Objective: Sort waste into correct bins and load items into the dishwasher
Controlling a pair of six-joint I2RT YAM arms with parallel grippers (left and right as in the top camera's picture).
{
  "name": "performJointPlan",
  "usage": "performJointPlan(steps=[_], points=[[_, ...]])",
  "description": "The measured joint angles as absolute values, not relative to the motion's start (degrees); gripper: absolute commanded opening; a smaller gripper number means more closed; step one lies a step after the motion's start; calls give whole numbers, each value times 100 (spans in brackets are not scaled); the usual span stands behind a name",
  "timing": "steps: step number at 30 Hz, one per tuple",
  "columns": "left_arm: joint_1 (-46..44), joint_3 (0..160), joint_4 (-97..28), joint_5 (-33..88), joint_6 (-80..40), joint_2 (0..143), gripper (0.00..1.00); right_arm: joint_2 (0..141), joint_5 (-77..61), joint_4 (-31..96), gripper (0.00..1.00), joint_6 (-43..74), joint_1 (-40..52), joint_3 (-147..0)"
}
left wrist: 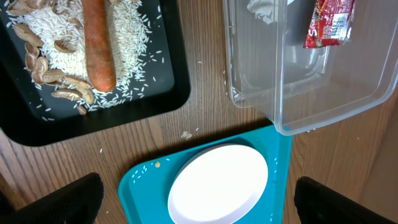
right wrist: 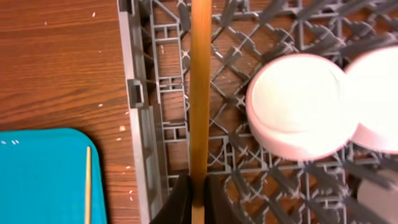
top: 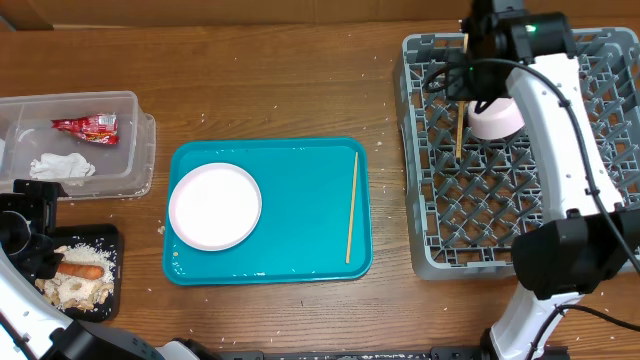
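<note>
The chopstick passes over the rack's wires, beside the rack's edge lane. It is too early for my right gripper to let go until the chopstick is down in that lane.
My right gripper point(right wrist: 198, 199) is shut on one wooden chopstick point(right wrist: 199, 93), held over the left part of the grey dish rack point(top: 480, 200) near two white bowls point(right wrist: 301, 106). The second chopstick point(top: 351, 207) lies on the teal tray point(top: 290, 260) beside the white plate point(top: 214, 206). At the table's left my left gripper point(left wrist: 199, 205) is open and empty, hovering above the black tray. The clear tub point(top: 130, 110) holds the red wrapper point(top: 87, 125) and the tissue point(top: 62, 166). A carrot stick point(top: 82, 270) and crumbs lie in the black tray point(top: 105, 240).
Rice grains and crumbs are scattered on the wooden table around the black tray point(left wrist: 155, 93) and the clear tub point(left wrist: 323, 106). The right arm's base stands in front of the rack point(top: 560, 260).
</note>
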State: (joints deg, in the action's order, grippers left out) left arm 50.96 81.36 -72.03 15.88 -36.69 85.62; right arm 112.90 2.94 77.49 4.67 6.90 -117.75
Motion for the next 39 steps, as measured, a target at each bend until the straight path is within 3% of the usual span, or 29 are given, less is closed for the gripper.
performJointPlan(steps=[8, 12, 16, 25, 32, 39], points=[[5096, 8136, -7203, 1588, -3669, 8562, 100, 11668, -152, 7456, 4, 69, 637, -11397], [5096, 8136, -7203, 1590, -3669, 8562, 100, 11928, -226, 7446, 27, -12, 696, -11373], [5096, 8136, -7203, 1590, -3669, 8562, 100, 11966, -259, 7456, 32, 3, 720, -11354], [5096, 8136, -7201, 1590, -3669, 8562, 100, 11966, -287, 8193, 34, 209, 722, -11489], [5096, 8136, -7203, 1590, -3671, 8562, 100, 11900, -1347, 8672, 37, 403, 825, -11673], [5096, 8136, -7203, 1590, -3669, 8562, 100, 11865, -1483, 8484, 57, 1431, 1868, -11614]])
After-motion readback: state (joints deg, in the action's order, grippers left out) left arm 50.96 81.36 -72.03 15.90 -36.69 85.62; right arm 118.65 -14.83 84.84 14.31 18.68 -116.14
